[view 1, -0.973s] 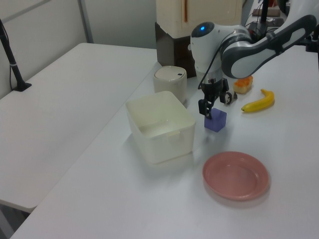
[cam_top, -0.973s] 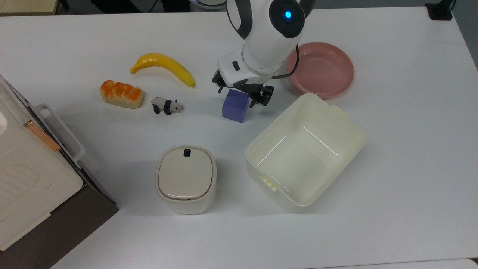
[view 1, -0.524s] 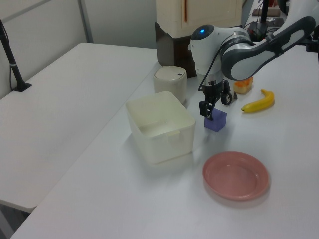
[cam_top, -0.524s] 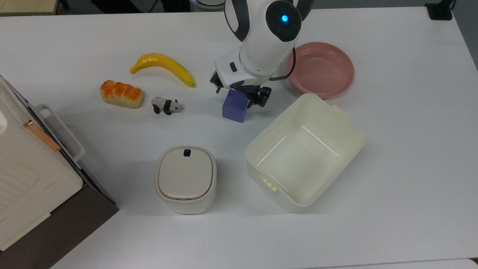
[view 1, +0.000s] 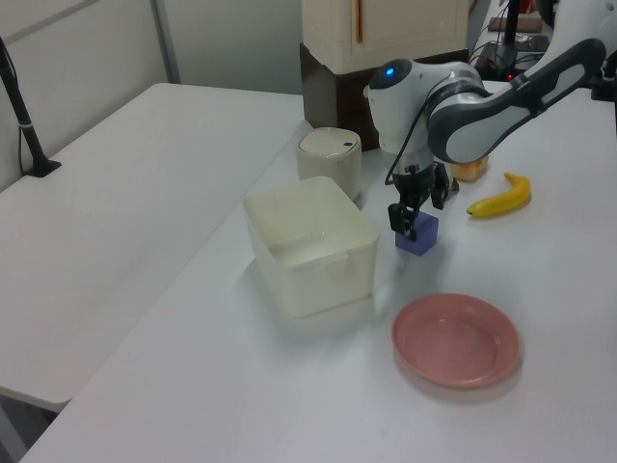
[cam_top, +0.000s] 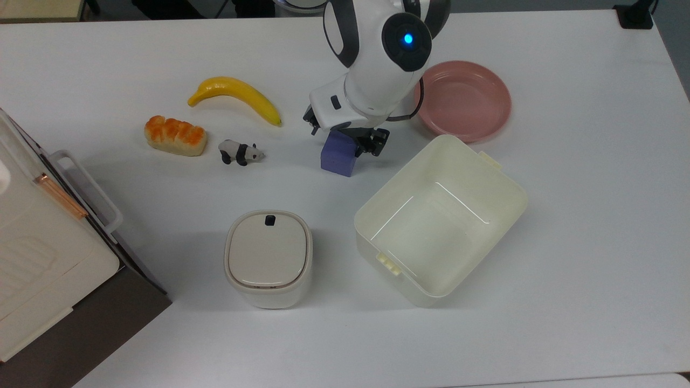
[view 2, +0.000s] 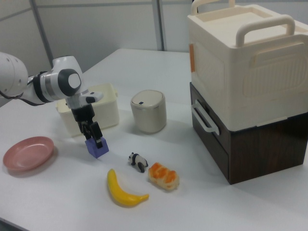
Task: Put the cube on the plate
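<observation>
My gripper grabs the purple-blue cube (view 1: 417, 235) by its opposite sides next, to put it on the pink plate (view 1: 456, 340).
The purple-blue cube (cam_top: 337, 158) (view 1: 417, 235) (view 2: 97, 148) rests on the white table between the toy panda and the cream tub. My gripper (cam_top: 345, 137) (view 1: 413, 213) (view 2: 92, 134) hangs right over it, open, with one dark finger on each side of the cube's top, which the hand partly hides in the top view. I cannot tell whether the fingers touch the cube. The pink plate (cam_top: 464, 100) (view 1: 456, 340) (view 2: 26, 153) lies empty, past the arm toward the top view's upper right.
A cream rectangular tub (cam_top: 454, 142) stands open just beside the cube. A lidded bin (cam_top: 268, 257), a toy panda (cam_top: 240, 152), a bread piece (cam_top: 175, 136) and a banana (cam_top: 237, 95) lie on the top view's left. Stacked storage boxes (cam_top: 38, 253) fill the left edge.
The arm has come down and shifted slightly toward the cube, so the fingers now straddle its top. The cube and the plate have not moved.
</observation>
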Robot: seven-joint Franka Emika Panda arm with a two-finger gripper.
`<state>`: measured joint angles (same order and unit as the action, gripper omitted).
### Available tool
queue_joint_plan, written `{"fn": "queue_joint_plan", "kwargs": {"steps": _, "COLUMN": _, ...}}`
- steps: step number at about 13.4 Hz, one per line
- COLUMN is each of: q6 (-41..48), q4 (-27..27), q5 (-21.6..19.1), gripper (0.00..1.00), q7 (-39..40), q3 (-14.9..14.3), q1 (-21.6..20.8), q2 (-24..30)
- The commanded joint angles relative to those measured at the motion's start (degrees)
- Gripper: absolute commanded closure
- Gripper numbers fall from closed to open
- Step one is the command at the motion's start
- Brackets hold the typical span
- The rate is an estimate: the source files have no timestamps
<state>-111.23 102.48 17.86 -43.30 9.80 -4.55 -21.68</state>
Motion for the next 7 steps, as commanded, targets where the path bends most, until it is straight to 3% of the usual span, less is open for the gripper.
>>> {"fn": "queue_joint_plan", "kwargs": {"steps": 1, "q6": -1.36, "q4": 0.62, "q5": -0.45, "gripper": 0.0, "q7": -1.0, "q3": -0.05, "q1": 0.15, "q2": -0.73}}
{"fn": "queue_joint_plan", "kwargs": {"steps": 2, "q6": -1.27, "q4": 0.62, "q5": -0.37, "gripper": 0.03, "q7": -0.91, "q3": -0.05, "q1": 0.16, "q2": -0.91}}
{"fn": "queue_joint_plan", "kwargs": {"steps": 4, "q6": -1.18, "q4": 0.62, "q5": 0.07, "gripper": 0.28, "q7": -0.82, "q3": -0.05, "q1": 0.16, "q2": -1.35}}
{"fn": "queue_joint_plan", "kwargs": {"steps": 6, "q6": -1.36, "q4": 0.36, "q5": 0.16, "gripper": 0.89, "q7": -0.82, "q3": -0.05, "q1": 0.16, "q2": -1.35}}
{"fn": "queue_joint_plan", "kwargs": {"steps": 7, "q6": -1.36, "q4": 0.27, "q5": 0.16, "gripper": 1.0, "q7": -0.91, "q3": -0.05, "q1": 0.16, "q2": -1.43}}
